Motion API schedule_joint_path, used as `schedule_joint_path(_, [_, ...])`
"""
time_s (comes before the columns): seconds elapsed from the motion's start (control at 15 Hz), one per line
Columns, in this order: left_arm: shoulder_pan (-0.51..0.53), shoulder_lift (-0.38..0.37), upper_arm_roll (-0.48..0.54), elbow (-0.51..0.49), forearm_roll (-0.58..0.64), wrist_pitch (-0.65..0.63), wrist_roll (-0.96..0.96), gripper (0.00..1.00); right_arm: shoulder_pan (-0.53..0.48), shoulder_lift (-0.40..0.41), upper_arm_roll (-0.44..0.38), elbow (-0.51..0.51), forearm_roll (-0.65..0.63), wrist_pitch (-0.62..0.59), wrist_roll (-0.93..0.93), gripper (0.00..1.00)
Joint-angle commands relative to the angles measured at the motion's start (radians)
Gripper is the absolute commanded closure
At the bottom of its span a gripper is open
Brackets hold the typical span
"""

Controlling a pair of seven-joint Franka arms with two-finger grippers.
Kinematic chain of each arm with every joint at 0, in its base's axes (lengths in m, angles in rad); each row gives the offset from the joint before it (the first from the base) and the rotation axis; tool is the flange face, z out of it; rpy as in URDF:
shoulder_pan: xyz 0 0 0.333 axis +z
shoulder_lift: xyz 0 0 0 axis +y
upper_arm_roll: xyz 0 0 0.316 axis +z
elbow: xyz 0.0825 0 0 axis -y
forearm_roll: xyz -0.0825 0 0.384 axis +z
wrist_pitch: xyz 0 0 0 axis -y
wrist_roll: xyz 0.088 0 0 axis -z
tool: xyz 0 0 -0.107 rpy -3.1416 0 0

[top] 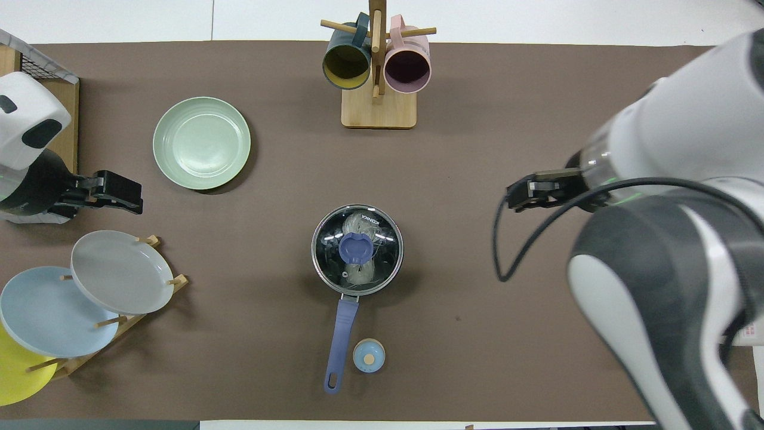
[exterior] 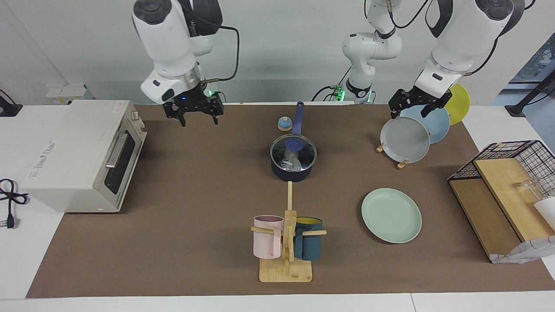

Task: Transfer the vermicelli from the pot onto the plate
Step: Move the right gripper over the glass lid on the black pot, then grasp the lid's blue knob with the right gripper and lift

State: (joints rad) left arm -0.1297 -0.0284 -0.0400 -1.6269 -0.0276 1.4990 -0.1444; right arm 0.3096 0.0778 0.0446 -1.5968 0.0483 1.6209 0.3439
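Next, my right gripper grabs the glass lid by its blue knob (top: 356, 248), to uncover the vermicelli in the pot (top: 360, 273).
The dark navy pot (exterior: 293, 174) stands mid-table, its long blue handle (top: 341, 334) pointing toward the robots. A clear glass lid (exterior: 293, 149) with a blue knob (top: 356, 247) covers it. Through the glass I see the whitish vermicelli (top: 360, 275) inside. The mint-green plate (exterior: 391, 215) (top: 202, 143) lies bare, farther from the robots than the pot and toward the left arm's end. My right gripper (exterior: 198, 121) (top: 514, 197) hangs open and holds nothing, over the mat between the toaster oven and the pot. My left gripper (exterior: 407, 113) (top: 125, 200) waits open over the plate rack.
A toaster oven (exterior: 82, 156) sits at the right arm's end. A wooden mug tree (exterior: 286, 242) (top: 378, 71) with two mugs stands farther out than the pot. A rack holds grey (top: 119, 272), blue and yellow plates. A small blue round knob (top: 369, 356) lies beside the pot handle. A wire basket (exterior: 516, 149) holds boards.
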Motion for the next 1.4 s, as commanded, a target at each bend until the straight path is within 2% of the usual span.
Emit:
schedule_joint_path(0.0, [-0.007,-0.01,0.011,0.002,-0.009,-0.011,-0.009,0.0,0.138,0.155,-0.002,0.139,-0.013,0.011,0.14,0.0])
schedule_joint_path(0.07, [-0.007,-0.01,0.009,0.002,-0.009,-0.011,-0.009,0.0,0.178,0.178,-0.002,0.139,-0.024,0.023,0.186,0.0])
schedule_joint_path(0.2, [-0.007,-0.01,0.009,0.002,-0.009,-0.011,-0.009,0.0,0.218,0.197,0.001,0.123,-0.015,0.138,0.291,0.0])
schedule_joint_path(0.33, [-0.007,-0.01,0.009,0.002,-0.009,-0.011,-0.009,0.0,0.284,0.227,0.001,0.132,-0.025,0.158,0.349,0.0])
schedule_joint_path(0.73, [-0.007,-0.01,0.009,0.002,-0.009,-0.011,-0.009,0.0,0.347,0.279,0.001,0.115,-0.025,0.229,0.417,0.0])
schedule_joint_path(1.13, [-0.007,-0.01,0.009,0.002,-0.009,-0.011,-0.009,0.0,0.353,0.274,0.001,0.02,-0.024,0.306,0.417,0.0])
schedule_joint_path(1.33, [-0.007,-0.01,0.009,0.004,-0.009,-0.011,-0.009,0.0,0.364,0.257,0.003,-0.063,-0.024,0.387,0.415,0.0])
